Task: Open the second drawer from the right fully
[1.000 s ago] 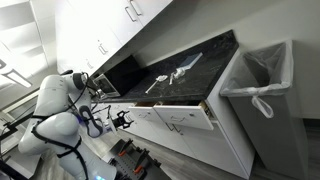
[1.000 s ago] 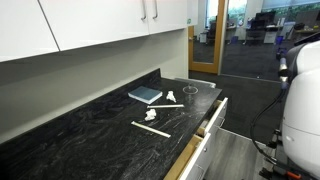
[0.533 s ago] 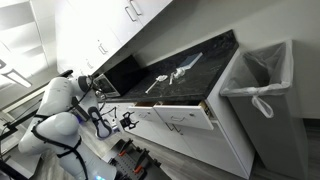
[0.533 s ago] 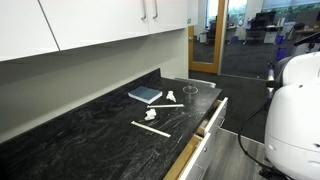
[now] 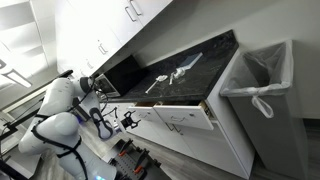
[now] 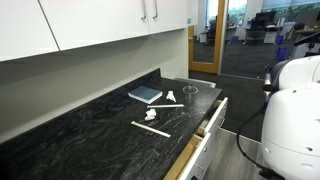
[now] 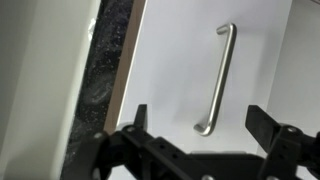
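To pull the drawer fully open, my gripper next needs to grab its silver bar handle (image 7: 219, 78). Its fingers should close across the bar from both sides.
A drawer with a white front and light tan wooden sides (image 6: 211, 117) stands pulled out from under the black countertop; it also shows in an exterior view (image 5: 186, 112). In the wrist view my gripper (image 7: 200, 126) is open and empty. It faces a flat white front (image 7: 170, 70) with a small silver bar handle (image 7: 219, 78). The handle's lower end hangs just above the gap between the two black fingers (image 7: 139, 118). They do not touch it. I cannot tell from the wrist view which drawer this front belongs to. In an exterior view the gripper (image 5: 126, 120) is at the cabinet's lower fronts.
The black countertop (image 6: 80, 135) carries a blue book (image 6: 145, 95) and small white items (image 6: 152, 128). White upper cabinets (image 6: 100, 25) hang above. A lined trash bin (image 5: 258, 85) stands at the counter's end. The robot's white body (image 6: 292, 115) fills one side.
The arm's white body has swung further into the countertop-level exterior view over the last second. The gripper shifted slightly along the cabinet fronts. The pulled-out drawer has not moved.
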Available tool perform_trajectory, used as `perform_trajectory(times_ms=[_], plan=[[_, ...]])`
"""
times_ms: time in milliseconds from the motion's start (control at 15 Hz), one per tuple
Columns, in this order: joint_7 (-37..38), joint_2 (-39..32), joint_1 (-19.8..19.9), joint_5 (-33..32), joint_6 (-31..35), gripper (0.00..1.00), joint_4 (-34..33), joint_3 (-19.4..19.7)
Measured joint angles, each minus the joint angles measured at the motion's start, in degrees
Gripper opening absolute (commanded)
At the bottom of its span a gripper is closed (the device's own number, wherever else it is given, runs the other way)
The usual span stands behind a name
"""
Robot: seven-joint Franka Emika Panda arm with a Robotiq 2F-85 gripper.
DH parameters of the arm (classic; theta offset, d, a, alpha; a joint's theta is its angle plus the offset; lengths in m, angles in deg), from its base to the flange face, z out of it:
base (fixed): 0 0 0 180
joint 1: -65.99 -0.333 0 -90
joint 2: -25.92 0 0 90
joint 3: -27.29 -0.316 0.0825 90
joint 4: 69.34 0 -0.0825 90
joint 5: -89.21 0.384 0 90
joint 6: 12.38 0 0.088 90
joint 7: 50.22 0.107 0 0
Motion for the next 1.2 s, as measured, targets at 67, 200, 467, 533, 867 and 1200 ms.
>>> perform_trajectory(times_ms=[67, 200, 467, 533, 867, 1200], plan=[[1.1, -0.2, 0.0, 0.2, -1.1, 1.00, 0.0, 0.0], [4.5, -0.5, 0.2, 0.2, -1.9, 1.00, 0.0, -0.1], [11.2, -0.8, 1.2, -0.3, -1.7, 1.00, 0.0, -0.7], [12.0, -0.8, 1.3, -0.3, -1.7, 1.00, 0.0, -0.8], [12.2, -0.8, 1.6, -0.3, -1.8, 1.00, 0.0, -1.0], [12.2, -0.8, 2.5, -0.3, -1.9, 0.74, -0.6, -0.9]])
